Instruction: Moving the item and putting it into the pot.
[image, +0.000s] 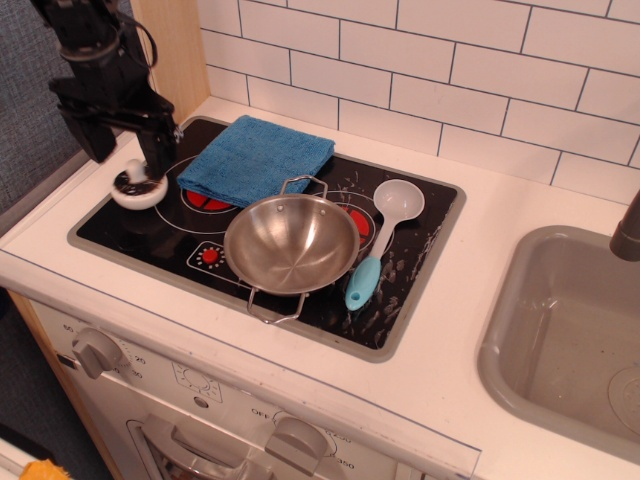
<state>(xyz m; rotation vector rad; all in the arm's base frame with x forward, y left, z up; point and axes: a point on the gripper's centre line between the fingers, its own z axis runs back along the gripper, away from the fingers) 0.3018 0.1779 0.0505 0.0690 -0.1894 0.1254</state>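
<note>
The robot's gripper will next grab the white disc by its narrow top knob (136, 168), because the disc spreads wide and round below, and then the disc can go into the pot.
The item (138, 190), a small white disc with a dark speckled ring, sits on the black stovetop (150, 235) at its far left edge. My gripper (130, 163) is open and hangs right over the item, one finger on each side of it. The right finger (160, 150) reaches down beside the item's top knob. The shiny steel pot (291, 243) with two wire loop handles stands empty in the middle of the stovetop, well to the right of the item.
A blue folded cloth (256, 158) lies on the back burners between item and pot. A white ladle with a light-blue handle (380, 240) lies right of the pot. A grey sink (570, 330) is at the far right. A wooden panel (180, 50) stands behind the gripper.
</note>
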